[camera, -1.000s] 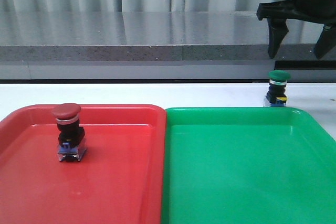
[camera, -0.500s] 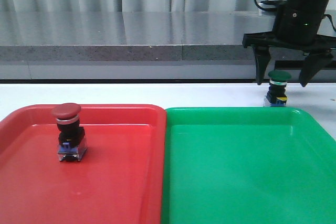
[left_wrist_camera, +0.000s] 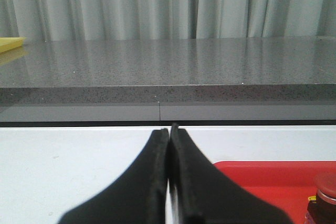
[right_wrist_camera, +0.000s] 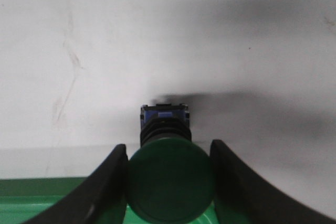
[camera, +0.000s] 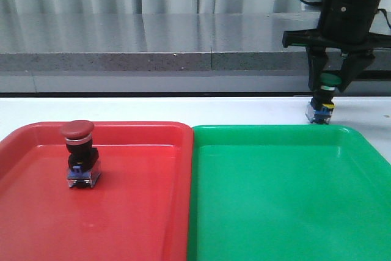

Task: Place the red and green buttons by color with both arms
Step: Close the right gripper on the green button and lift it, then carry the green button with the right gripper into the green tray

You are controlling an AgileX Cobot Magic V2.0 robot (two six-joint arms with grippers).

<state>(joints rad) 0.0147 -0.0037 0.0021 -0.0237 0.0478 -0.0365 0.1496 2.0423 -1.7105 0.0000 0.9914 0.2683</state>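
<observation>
The green button's base (camera: 319,118) sits behind the green tray's rim (camera: 275,128) and would miss if my right gripper opened now, so the button moves toward the tray first, before release.
The green button (camera: 322,109) stands on the white table behind the green tray (camera: 275,130), leaning a little. My right gripper (camera: 330,85) comes down from above and is shut on its green cap; in the right wrist view both fingers press the sides of the cap (right_wrist_camera: 170,182), with the gripper (right_wrist_camera: 169,148) centred on it. The red button (camera: 78,151) stands upright in the red tray (camera: 140,128), left of middle. My left gripper (left_wrist_camera: 169,132) is shut and empty, pointing forward well above the white table, left of the red tray (left_wrist_camera: 273,169); the red button's (left_wrist_camera: 325,195) edge shows at the corner.
The two trays sit side by side at the front, red on the left, green on the right. A grey stone ledge (camera: 153,59) and curtains run behind the white table (camera: 183,108). A yellow object (left_wrist_camera: 10,43) lies on the ledge far left.
My right gripper has come down around the green button and closed from wide open onto its cap. The cap now sits slightly higher and to the right. The red button has not moved.
</observation>
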